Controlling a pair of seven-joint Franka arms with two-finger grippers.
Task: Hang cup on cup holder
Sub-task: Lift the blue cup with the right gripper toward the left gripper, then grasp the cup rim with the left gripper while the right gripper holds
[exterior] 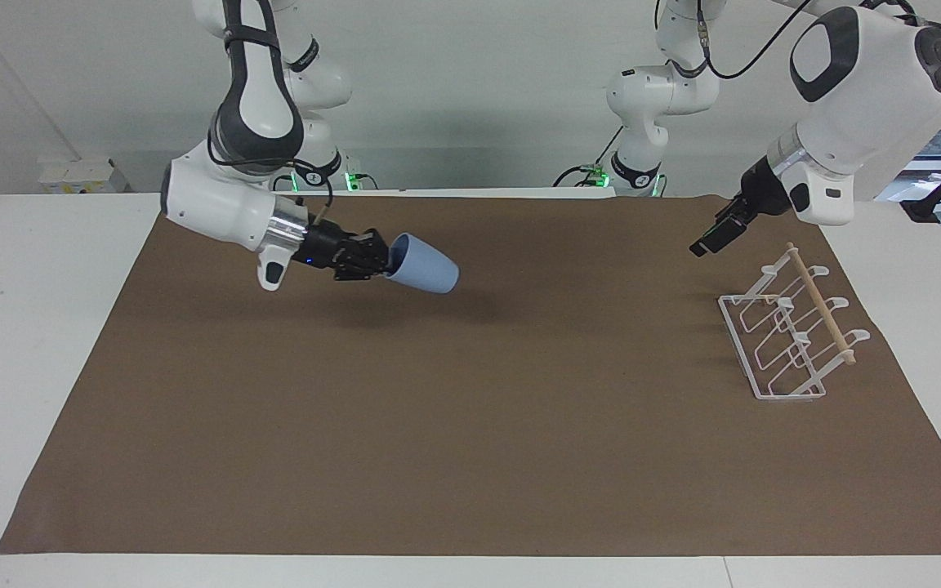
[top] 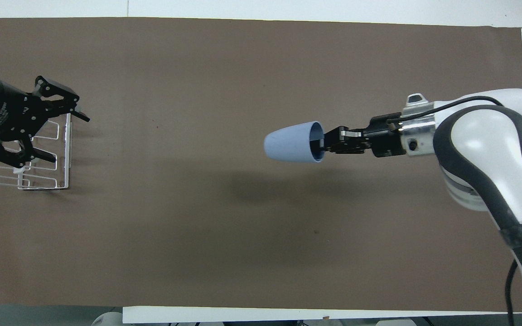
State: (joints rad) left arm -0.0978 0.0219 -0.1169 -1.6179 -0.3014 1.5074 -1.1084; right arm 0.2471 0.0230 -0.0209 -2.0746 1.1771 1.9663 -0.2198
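My left gripper takes hold of the cup by its base end (top: 277, 144) next, as that end sticks out free and my right gripper already fills the cup's rim.
The light-blue cup (exterior: 425, 272) is held in the air over the brown mat, lying on its side with its base pointing toward the left arm's end. It also shows in the overhead view (top: 290, 141). My right gripper (exterior: 372, 257) (top: 322, 145) is shut on the cup's rim, one finger inside the mouth. The white wire cup holder (exterior: 820, 305) with its wooden dowel stands on the mat at the left arm's end, and shows in the overhead view (top: 67, 154). My left gripper (exterior: 703, 243) (top: 70, 139) is open, raised beside and above the holder, touching nothing.
The brown mat (exterior: 470, 425) covers most of the white table (exterior: 29, 327). Nothing else lies on it. The right arm's forearm stretches out over the right arm's end of the mat.
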